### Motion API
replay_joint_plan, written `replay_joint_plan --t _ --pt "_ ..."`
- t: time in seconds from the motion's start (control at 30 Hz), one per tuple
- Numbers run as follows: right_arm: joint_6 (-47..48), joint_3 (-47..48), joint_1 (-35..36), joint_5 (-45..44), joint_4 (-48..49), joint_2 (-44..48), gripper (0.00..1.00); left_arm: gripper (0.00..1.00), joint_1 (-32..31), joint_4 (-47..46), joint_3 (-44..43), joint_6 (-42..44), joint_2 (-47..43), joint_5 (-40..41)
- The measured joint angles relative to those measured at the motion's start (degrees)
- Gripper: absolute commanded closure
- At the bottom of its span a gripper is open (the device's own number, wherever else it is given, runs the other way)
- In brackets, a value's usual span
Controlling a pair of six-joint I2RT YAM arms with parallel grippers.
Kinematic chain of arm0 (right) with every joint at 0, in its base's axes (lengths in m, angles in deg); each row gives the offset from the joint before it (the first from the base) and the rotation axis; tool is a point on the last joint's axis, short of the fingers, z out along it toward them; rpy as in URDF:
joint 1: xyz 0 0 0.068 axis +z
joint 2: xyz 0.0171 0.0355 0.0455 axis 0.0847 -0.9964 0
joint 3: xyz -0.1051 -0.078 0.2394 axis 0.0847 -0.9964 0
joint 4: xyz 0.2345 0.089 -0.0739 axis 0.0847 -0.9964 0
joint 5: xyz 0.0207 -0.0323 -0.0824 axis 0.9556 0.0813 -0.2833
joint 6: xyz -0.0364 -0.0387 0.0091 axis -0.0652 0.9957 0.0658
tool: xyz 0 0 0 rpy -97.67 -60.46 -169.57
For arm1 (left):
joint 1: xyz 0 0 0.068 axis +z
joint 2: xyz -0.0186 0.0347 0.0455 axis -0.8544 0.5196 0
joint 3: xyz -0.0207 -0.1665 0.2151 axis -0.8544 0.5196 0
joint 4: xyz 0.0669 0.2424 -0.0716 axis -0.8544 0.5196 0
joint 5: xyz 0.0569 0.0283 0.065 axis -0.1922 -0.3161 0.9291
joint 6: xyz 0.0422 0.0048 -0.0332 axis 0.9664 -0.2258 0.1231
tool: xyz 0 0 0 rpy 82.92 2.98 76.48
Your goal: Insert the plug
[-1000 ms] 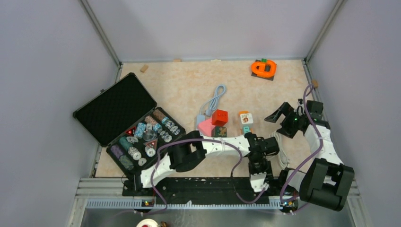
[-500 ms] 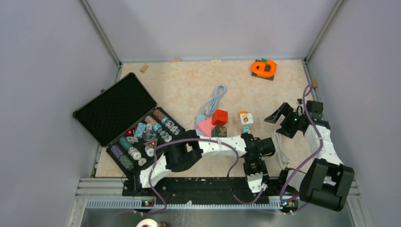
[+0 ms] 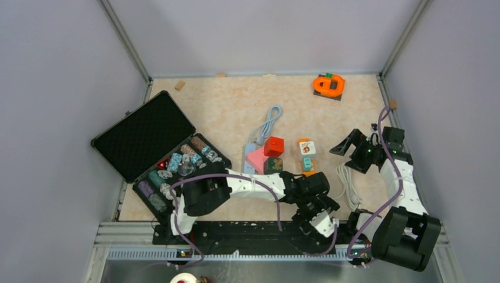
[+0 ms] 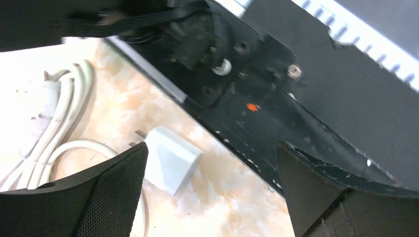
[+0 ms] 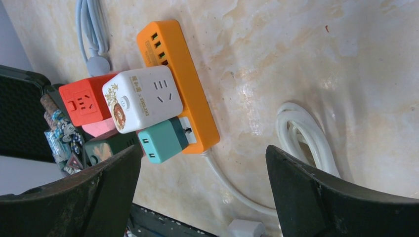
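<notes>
My left gripper is above the white plug (image 4: 170, 158), which lies crooked, and would miss it by closing now. It needs to come down first, then close on it.
A white plug (image 4: 170, 158) lies flat on the marble tabletop, its prongs pointing to my right, beside the black base rail. My left gripper (image 4: 212, 148) hangs open just above it, the plug near its left finger (image 4: 106, 197) and touching neither jaw. From the plug a white cable (image 5: 301, 138) coils back to the orange power strip (image 5: 178, 84), which carries a white cube socket (image 5: 143, 98) and a teal adapter (image 5: 160, 140). My right gripper (image 5: 203, 148) is open above the strip's cable end, holding nothing. From above, the left gripper (image 3: 316, 210) hides the plug.
A red cube socket (image 5: 84, 103), a pink block (image 3: 257, 158) and a blue cable (image 3: 268, 124) crowd the strip's left side. An open black case of chips (image 3: 177, 171) sits at the left. An orange object (image 3: 328, 85) stands at the far right. The base rail (image 4: 296, 98) borders the plug.
My left gripper has gone from narrowly closed to wide open, and its wrist has turned. The left arm has shifted slightly left. The right arm has barely moved.
</notes>
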State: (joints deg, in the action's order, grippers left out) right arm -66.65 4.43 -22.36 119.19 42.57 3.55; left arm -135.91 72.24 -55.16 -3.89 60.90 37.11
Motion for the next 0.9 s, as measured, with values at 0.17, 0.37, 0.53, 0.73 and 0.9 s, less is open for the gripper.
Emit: replay_joint_plan --t 0.17,0.37,0.53,0.73,0.9 --pt "0.0 0.0 0.0 0.0 -0.6 0.0 0.08 0.07 -0.1 -3.8 -4.8 -17.5 1.9 2.3" --pt "0.4 0.0 0.0 0.0 -0.9 0.0 0.08 0.15 -0.1 -6.7 -8.7 -34.1 4.6 8.3" --pt "0.4 0.0 0.0 0.0 -0.9 0.0 0.08 0.19 -0.1 -6.8 -10.6 -43.4 7.1 13.9" --pt "0.4 0.1 0.0 -0.1 -0.9 0.0 0.08 0.28 -0.2 -5.6 -12.3 -49.3 10.4 19.4" --pt "0.4 1.0 0.0 -0.4 -1.0 0.0 0.08 0.46 -0.9 -4.9 -13.1 -51.3 10.8 24.3"
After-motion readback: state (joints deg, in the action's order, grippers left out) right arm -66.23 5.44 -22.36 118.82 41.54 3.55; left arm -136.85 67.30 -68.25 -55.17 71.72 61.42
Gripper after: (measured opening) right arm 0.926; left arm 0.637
